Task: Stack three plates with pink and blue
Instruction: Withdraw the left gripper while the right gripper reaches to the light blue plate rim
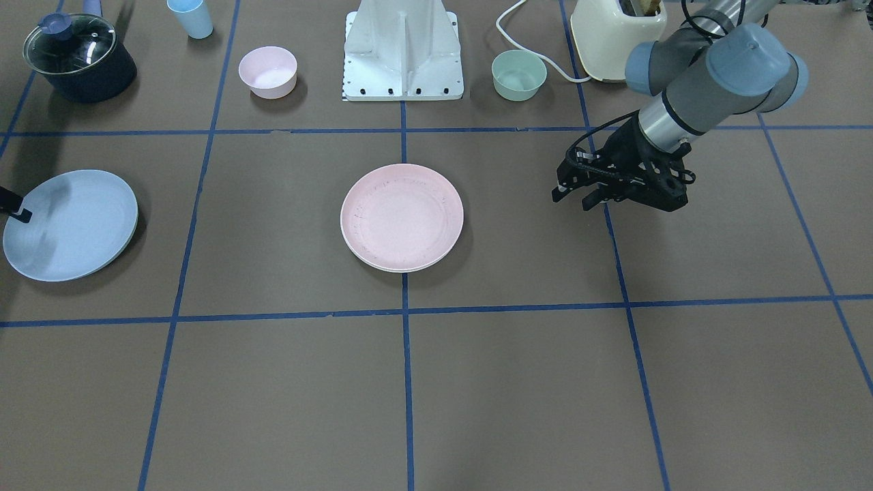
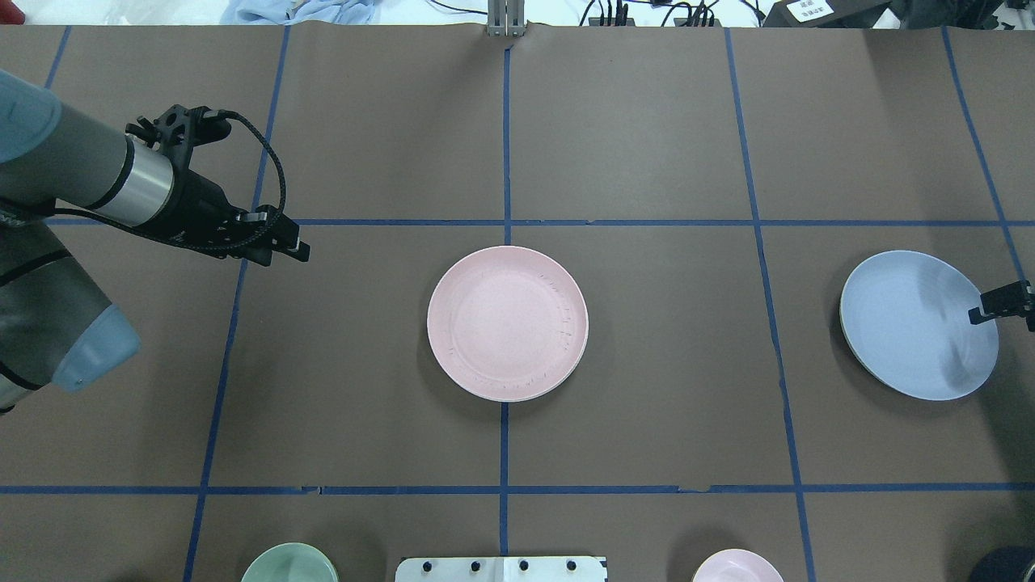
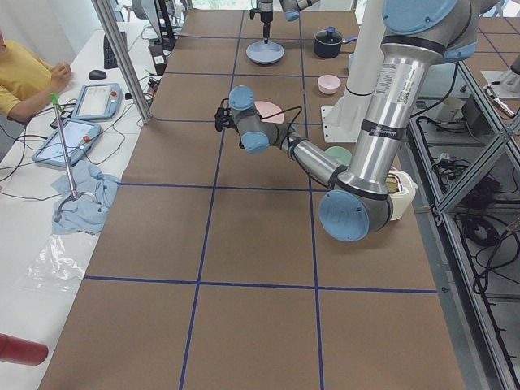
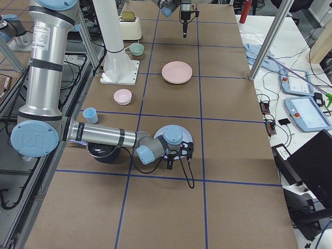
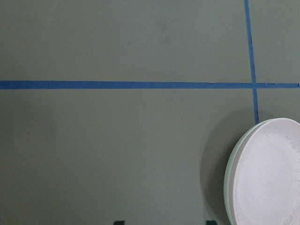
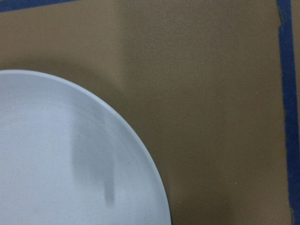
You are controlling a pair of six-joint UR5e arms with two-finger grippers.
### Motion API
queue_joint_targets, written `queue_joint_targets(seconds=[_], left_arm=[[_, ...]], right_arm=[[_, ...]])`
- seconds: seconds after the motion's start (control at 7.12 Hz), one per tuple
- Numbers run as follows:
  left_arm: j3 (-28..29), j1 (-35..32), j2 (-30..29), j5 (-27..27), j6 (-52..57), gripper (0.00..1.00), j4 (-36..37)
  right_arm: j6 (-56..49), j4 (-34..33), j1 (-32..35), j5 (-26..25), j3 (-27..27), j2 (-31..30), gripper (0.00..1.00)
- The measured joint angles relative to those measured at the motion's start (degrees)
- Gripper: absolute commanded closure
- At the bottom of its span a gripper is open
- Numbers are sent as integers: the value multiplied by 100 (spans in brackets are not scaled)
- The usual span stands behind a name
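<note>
The plate is ready for my right gripper to close on it: the fingers reach down over the blue plate's rim in the front view, so closing now would catch the plate.
The pale pink plate (image 1: 402, 217) (image 2: 507, 323) lies at the table's middle on top of the cream plate, whose rim (image 5: 227, 183) shows under it. The light blue plate (image 1: 75, 228) (image 2: 914, 323) (image 6: 56, 154) lies alone far on the robot's right. My left gripper (image 1: 571, 200) (image 2: 287, 252) is open and empty, hovering left of the pink plate; its fingertips (image 5: 119, 222) stand wide apart. My right gripper (image 1: 17, 213) (image 2: 990, 311) is at the blue plate's outer rim, mostly out of frame. It is open.
Along the robot's side stand a lidded dark pot (image 1: 78, 58), a blue cup (image 1: 191, 17), a small pink bowl (image 1: 267, 71), the white robot base (image 1: 404, 54), a small green bowl (image 1: 518, 75) and a cream toaster (image 1: 614, 34). Blue tape lines cross the brown table.
</note>
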Motion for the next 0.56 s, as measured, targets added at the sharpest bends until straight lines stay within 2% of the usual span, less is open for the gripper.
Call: queue_joint_targets(seconds=[0.14, 0.28, 0.42, 0.56], left_arm=[[3, 2, 1, 0, 0, 34, 0], [5, 2, 3, 0, 0, 34, 2], [6, 3, 3, 0, 0, 34, 6], [5, 2, 6, 0, 0, 34, 8]], right_arm=[[2, 10, -32, -5, -38, 0, 2], [4, 23, -59, -10, -60, 0, 12], [4, 41, -75, -12, -88, -1, 64], [7, 53, -80, -11, -111, 0, 100]])
